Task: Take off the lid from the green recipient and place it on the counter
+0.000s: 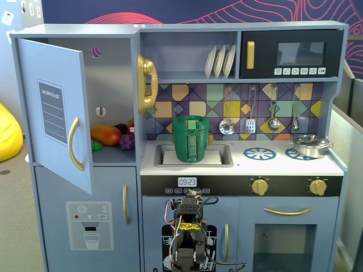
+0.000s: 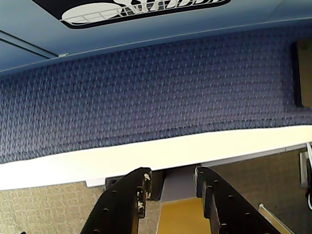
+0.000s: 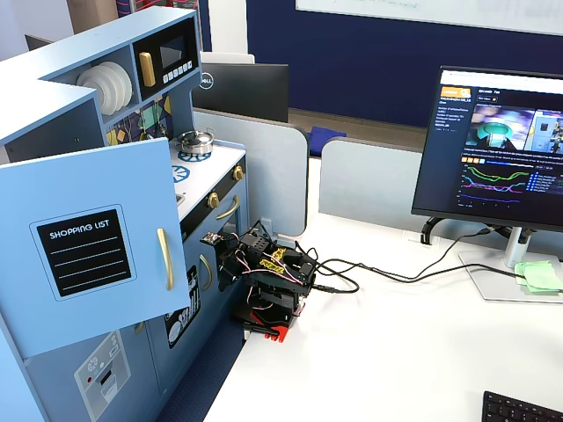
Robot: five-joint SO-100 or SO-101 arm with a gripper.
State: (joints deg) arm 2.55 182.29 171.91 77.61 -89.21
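Note:
My gripper grabs the lid by its pale green tab (image 1: 193,124) next, to take the lid off the green recipient (image 1: 190,141).
In a fixed view the tall green recipient (image 1: 190,141) stands in the sink of the white counter (image 1: 283,163). The green lid (image 1: 191,119) sits on its mouth, tab to the front. My arm (image 1: 189,232) is folded low in front of the kitchen's lower doors, well below the counter, and shows in both fixed views (image 3: 268,280). In the wrist view my gripper (image 2: 172,171) is open with nothing between its black fingers (image 2: 127,195). It points down at blue carpet and the white table edge. The blue door hides the recipient in the side fixed view.
The fridge door (image 1: 54,113) stands open at the left, with toy fruit (image 1: 108,135) on the shelf behind it. A silver pan (image 1: 311,145) rests on the right burner. Utensils (image 1: 249,113) hang over the counter. A monitor (image 3: 501,145) and cables (image 3: 378,272) lie on the white table.

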